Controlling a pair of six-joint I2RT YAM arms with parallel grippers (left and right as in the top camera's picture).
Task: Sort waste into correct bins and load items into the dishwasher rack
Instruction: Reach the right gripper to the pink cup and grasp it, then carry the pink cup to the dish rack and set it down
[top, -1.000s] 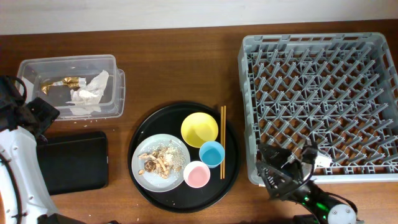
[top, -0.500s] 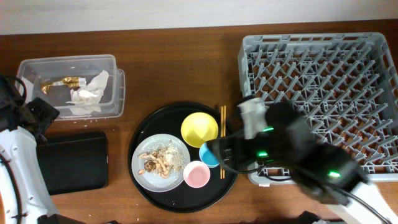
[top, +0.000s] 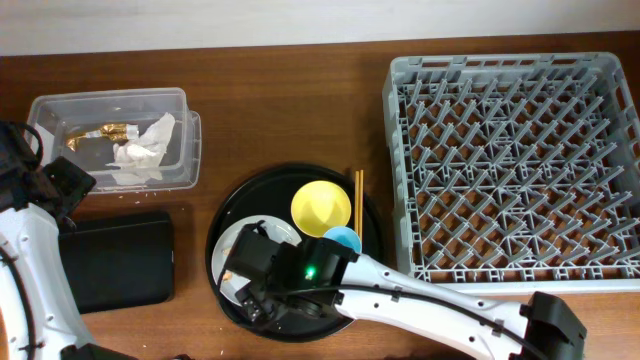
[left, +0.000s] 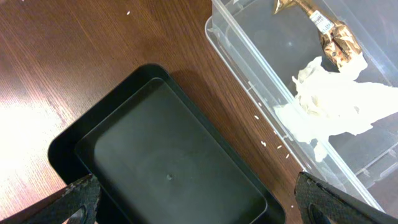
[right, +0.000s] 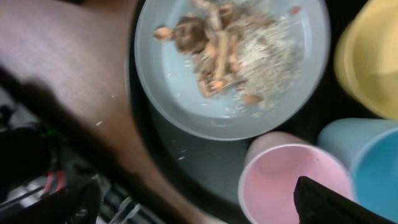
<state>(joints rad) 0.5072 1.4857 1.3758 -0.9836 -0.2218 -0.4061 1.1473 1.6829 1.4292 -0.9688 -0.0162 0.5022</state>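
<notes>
I will next pinch the cup's rim at the side nearest the plate with my right gripper, one finger inside. Then I can tip the pink cup with its opening down into the dishwasher rack (top: 515, 172).
My right gripper (right: 199, 208) is open and empty, low over the pale plate (right: 180, 93) of beige-brown food scraps (right: 230, 50), with one finger above the pink cup (right: 289, 180). The blue cup (right: 367, 155) and yellow bowl (right: 373, 56) lie beside them. From overhead, the right gripper (top: 262, 285) hides the pink cup and most of the plate (top: 232, 243). The chopsticks (top: 358, 200) lie by the bowl (top: 320, 207). My left gripper (left: 199, 208) is open over the shallow black tray (left: 168, 162). The clear box (left: 249, 74) holds the napkin (left: 336, 106) and gold wrapper (left: 326, 34).
The grey dishwasher rack (top: 515, 165) fills the right side and holds nothing. The large round black tray (top: 232, 200) carries the dishes. My right arm lies across the table front, from the lower right to the tray. The left arm (top: 30, 250) runs along the left edge.
My right arm has swung left from in front of the rack, across the round tray, to above the plate and pink cup. The left arm has not moved.
</notes>
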